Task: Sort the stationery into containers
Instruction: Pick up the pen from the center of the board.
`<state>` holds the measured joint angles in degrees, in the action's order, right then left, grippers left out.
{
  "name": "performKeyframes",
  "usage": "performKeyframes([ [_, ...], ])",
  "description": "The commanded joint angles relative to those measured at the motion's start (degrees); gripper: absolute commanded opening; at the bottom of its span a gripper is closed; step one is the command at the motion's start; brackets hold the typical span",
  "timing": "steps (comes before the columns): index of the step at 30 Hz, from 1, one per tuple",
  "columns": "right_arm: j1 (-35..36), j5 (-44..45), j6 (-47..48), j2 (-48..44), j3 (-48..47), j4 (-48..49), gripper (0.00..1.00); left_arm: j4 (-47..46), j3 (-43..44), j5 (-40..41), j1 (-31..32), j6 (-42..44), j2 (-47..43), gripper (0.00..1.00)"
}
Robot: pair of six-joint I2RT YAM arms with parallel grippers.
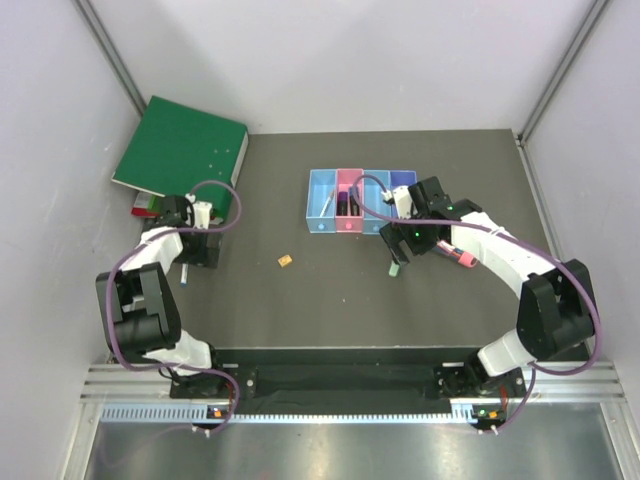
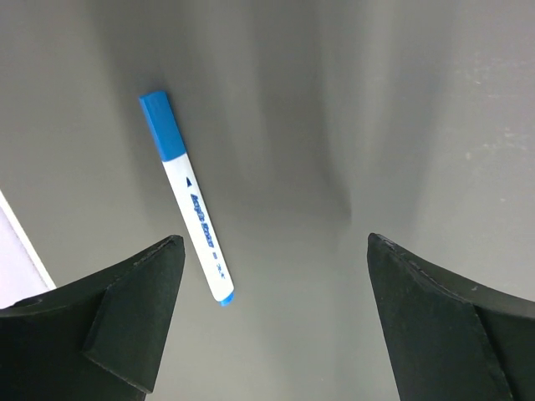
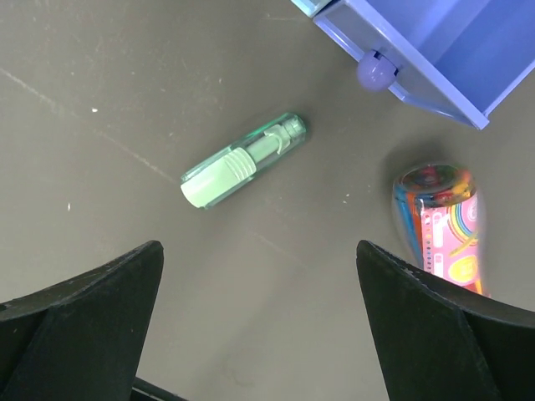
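My left gripper grabs the blue-capped white pen by its white body (image 1: 184,272) (image 2: 200,224) next, to leave the blue cap free to enter a bin.
The blue-capped white pen (image 2: 188,200) lies on the dark table just ahead of my left gripper (image 2: 274,280), which is open and empty; the pen's tail is near the left finger. In the top view the pen (image 1: 185,272) lies below the left gripper (image 1: 197,256). My right gripper (image 3: 259,259) is open and empty above bare table, between the small green piece (image 3: 242,161) and the chunky pink-red tube (image 3: 439,221). The joined bins (image 1: 322,227) stand behind the right gripper (image 1: 414,248); the pink bin (image 1: 349,226) holds a dark marker. The tiny orange piece (image 1: 286,261) lies mid-table.
A large green binder (image 1: 180,150) lies at the back left, with a red item (image 1: 143,209) under its near edge. The purple bin (image 3: 435,50) has a knob in the middle of its front face, close to the tube. Walls enclose the table on three sides.
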<state>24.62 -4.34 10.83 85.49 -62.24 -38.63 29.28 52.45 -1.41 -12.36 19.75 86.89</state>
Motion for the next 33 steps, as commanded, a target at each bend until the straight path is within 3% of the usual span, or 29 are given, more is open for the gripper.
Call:
performKeyframes([
  [1,0.3,-1.3,-2.6,-1.1,0.3,2.3,0.97,-2.8,-0.2,-0.4,-1.1,1.9,1.7,0.94],
  [14,1.3,-0.5,-3.7,1.2,-0.8,2.7,0.96,-5.6,-1.2,-4.2,-5.8,5.4,4.5,0.88],
  [21,1.8,0.7,-4.4,2.6,-0.6,2.9,0.95,-7.3,-2.7,-6.9,-7.8,7.0,5.2,0.78],
  [29,1.8,2.6,-5.7,2.7,0.2,2.7,0.95,-7.3,-2.8,-9.7,-7.9,6.6,6.2,0.29],
  [33,1.8,3.7,-7.5,2.0,1.5,2.6,0.94,-7.5,-2.6,-9.9,-7.9,6.2,6.3,0.15],
])
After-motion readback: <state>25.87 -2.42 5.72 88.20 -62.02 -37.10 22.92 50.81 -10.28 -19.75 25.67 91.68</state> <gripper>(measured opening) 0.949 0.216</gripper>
